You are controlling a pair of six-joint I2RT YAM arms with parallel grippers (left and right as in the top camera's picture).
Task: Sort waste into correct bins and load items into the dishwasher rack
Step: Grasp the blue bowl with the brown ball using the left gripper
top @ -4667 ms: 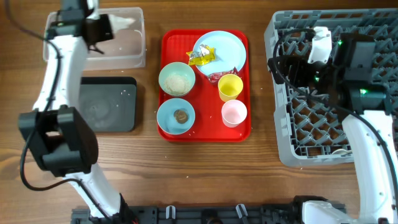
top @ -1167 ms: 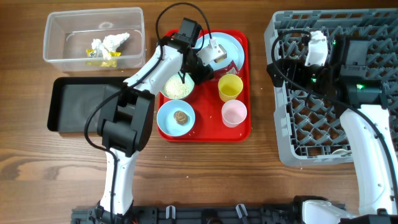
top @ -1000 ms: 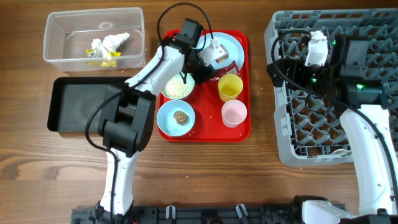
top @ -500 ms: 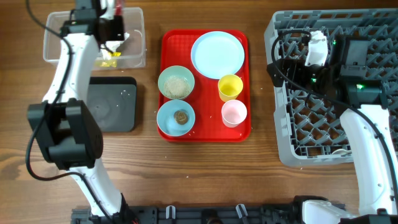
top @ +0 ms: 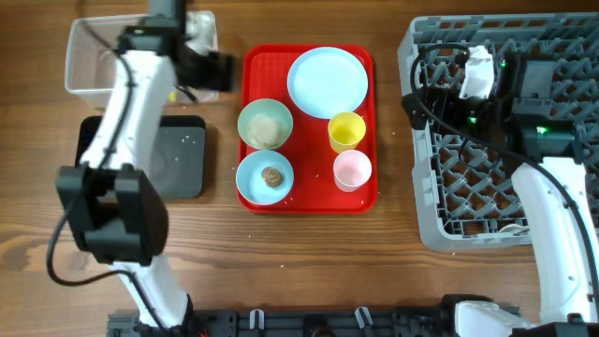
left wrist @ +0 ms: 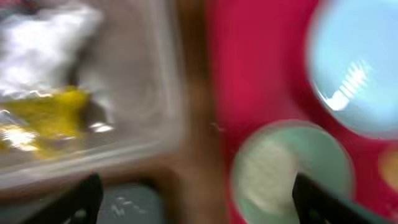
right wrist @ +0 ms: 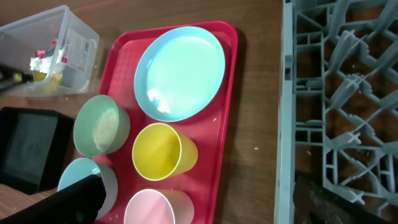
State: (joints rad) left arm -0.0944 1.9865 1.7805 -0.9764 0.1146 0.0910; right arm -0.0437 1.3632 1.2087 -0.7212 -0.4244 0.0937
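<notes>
My left gripper is to grab the bowl with the brown bit by its rim [top: 241, 184] and tip it into the black tray.
My left gripper [top: 217, 71] hangs open over the gap between the clear tub [top: 94, 56] and the red tray [top: 309, 201]. In the blurred left wrist view its fingers [left wrist: 84, 199] stand wide apart with nothing between them. White tissue [left wrist: 43, 37] and a yellow wrapper [left wrist: 37, 112] lie in the tub. On the red tray sit the bare plate [top: 328, 81], a bowl of rice [top: 265, 124], a bowl with a brown bit [top: 265, 175], a yellow cup [top: 346, 131] and a pink cup [top: 353, 169]. My right gripper [right wrist: 208, 205] is open at the rack's left edge [top: 412, 187].
The black tray [top: 150, 154] lies in front of the tub, under my left arm. The grey rack fills the right side, with my right arm over it. Bare wood runs between the red tray and the rack [right wrist: 261, 124].
The left gripper went from the plate to the tub, shut, then slid right past the tub's edge and opened. The wrapper is gone from the plate. The right arm has not moved.
</notes>
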